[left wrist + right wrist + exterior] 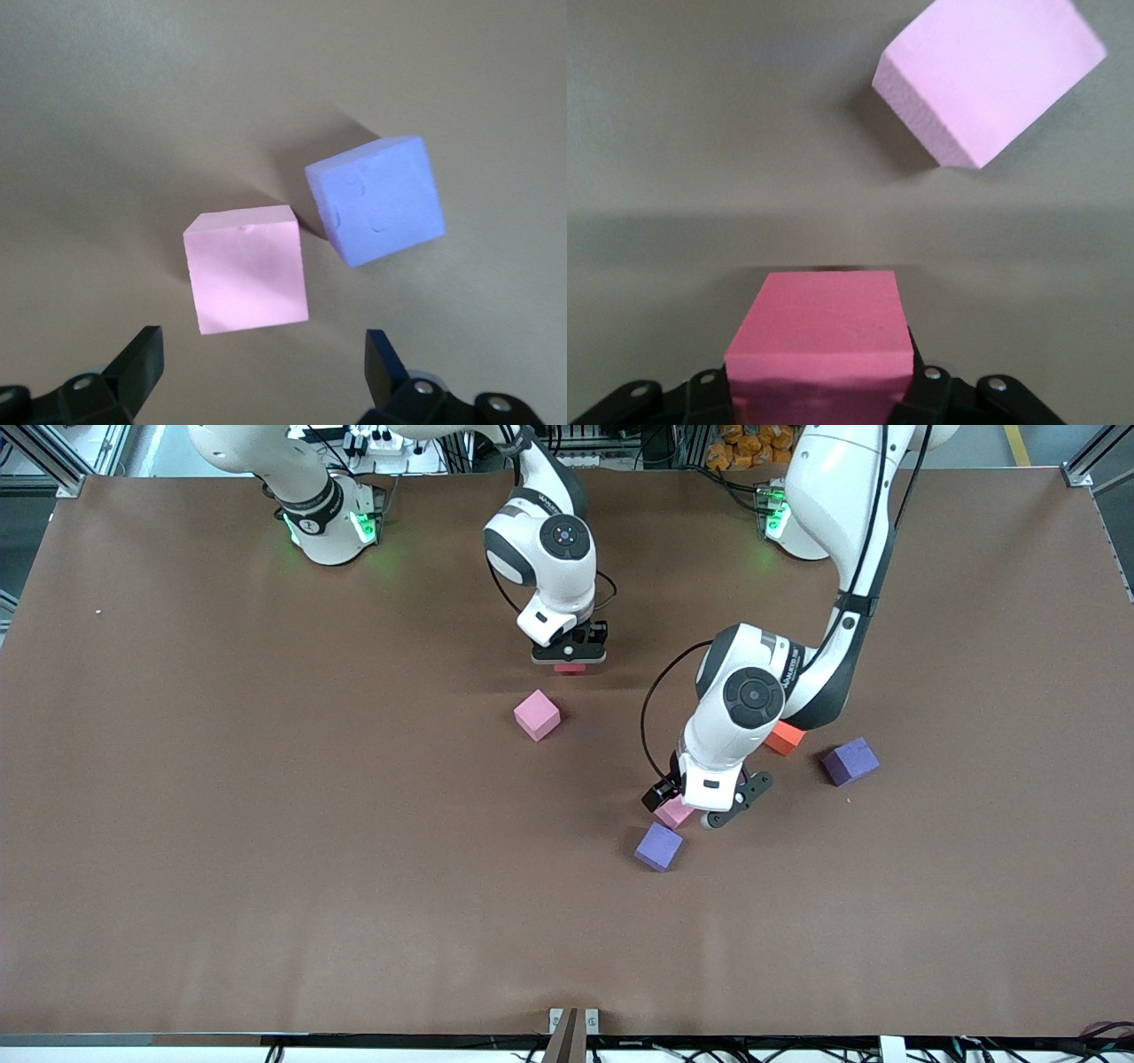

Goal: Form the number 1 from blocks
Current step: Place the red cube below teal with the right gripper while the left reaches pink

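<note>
The red block [570,667] [819,341] sits low on the tabletop, so it is time for my right gripper to open now.
My right gripper [571,661] is shut on the red block [570,667], held low over the table's middle; in the right wrist view the red block [819,341] fills the gripper [819,394]. One pink block [537,715] lies a little nearer to the front camera, also seen as a pink block [988,75]. My left gripper [698,811] hangs open just above the second pink block [673,812]. In the left wrist view this pink block [248,268] lies just ahead of the spread fingers [142,359] of the gripper [263,365]. Green and light blue blocks are out of view.
A purple cube [658,847] lies right beside the second pink block, nearer to the front camera, and shows as a purple cube [376,212]. An orange cube [784,737] sits partly under the left arm. Another purple cube [850,762] lies toward the left arm's end.
</note>
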Controlling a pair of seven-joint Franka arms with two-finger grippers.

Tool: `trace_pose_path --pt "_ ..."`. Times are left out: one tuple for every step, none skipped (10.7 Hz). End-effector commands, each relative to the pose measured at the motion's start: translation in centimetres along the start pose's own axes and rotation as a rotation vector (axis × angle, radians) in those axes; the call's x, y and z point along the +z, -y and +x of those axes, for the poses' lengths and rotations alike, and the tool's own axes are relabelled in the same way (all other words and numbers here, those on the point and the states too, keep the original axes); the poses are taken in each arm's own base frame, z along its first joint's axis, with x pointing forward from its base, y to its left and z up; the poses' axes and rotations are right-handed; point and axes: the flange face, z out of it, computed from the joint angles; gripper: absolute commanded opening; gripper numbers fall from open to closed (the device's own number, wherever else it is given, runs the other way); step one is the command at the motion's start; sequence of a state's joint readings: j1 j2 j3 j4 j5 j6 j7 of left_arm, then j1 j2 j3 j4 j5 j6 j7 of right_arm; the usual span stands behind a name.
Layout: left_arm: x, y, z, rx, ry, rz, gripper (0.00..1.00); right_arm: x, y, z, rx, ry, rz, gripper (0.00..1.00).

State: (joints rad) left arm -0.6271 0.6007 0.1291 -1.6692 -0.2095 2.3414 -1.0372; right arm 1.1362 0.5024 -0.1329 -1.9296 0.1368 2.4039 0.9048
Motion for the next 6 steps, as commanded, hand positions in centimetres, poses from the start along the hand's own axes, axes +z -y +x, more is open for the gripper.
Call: trace_pose_path --pt "1.55 -0.08 0.57 -0.028 0.012 0.029 1.0 0.86 0.57 0.0 0.021 -0.009 0.002 0.59" --pt "2.13 0.21 0.47 -0.02 0.02 0.054 1.0 1.09 0.78 -0.3 0.024 -0.009 0.001 0.64" --pt "2.17 0.21 0.36 -0.021 0.024 0.055 1.0 1.09 0.84 -0.38 0.026 -0.009 0.001 0.78" --pt "2.15 0.22 0.3 -0.021 0.031 0.062 1.0 1.04 0.77 -0.31 0.031 -0.01 0.002 1.0" --pt "2.36 0.27 0.3 -0.021 0.034 0.064 1.0 0.77 0.75 -0.23 0.034 -0.011 0.005 1.0" --pt "2.53 0.27 0.4 -0.023 0.034 0.065 1.0 0.45 0.6 0.0 0.038 -0.012 0.008 1.0"
